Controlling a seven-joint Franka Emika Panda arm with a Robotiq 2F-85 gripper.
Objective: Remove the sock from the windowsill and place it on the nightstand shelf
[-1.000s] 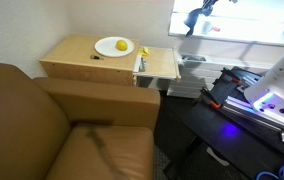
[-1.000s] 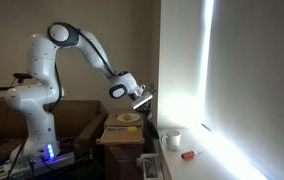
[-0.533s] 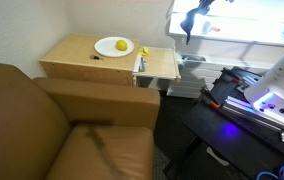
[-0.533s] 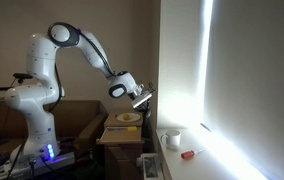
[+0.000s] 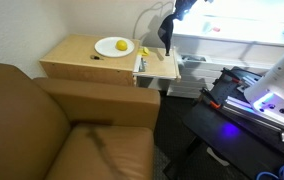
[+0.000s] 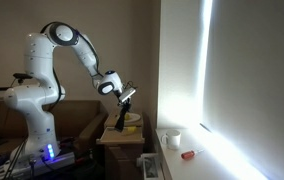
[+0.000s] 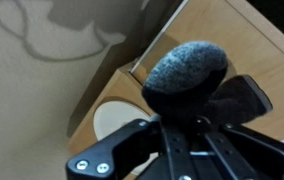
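Observation:
My gripper keeps holding the dark sock for now and should move about 9 cm to the left and about 2 cm back toward my base before letting go, until the sock's lower end reaches the shelf's middle. That end hangs near the shelf's back corner, so it's too early to let go.
My gripper (image 5: 173,12) is shut on the dark sock (image 5: 166,36), which hangs limp from it above the right end of the light-wood nightstand shelf (image 5: 162,64). In the other exterior view the gripper (image 6: 128,96) holds the sock (image 6: 122,116) over the nightstand (image 6: 122,135). In the wrist view the sock (image 7: 187,72) bulges dark grey between the black fingers (image 7: 147,150), with the wood top (image 7: 232,40) behind it. The bright white windowsill (image 5: 232,45) lies to the right, also seen washed out (image 6: 197,160).
A white plate (image 5: 114,46) with a yellow item stands on the nightstand, beside a small dark object (image 5: 140,63). A brown leather armchair (image 5: 52,130) fills the front. A white cup (image 6: 173,140) and a small red item (image 6: 187,155) sit on the sill.
The gripper has swung from over the windowsill toward the nightstand, carrying the sock, which now hangs over the shelf's right end.

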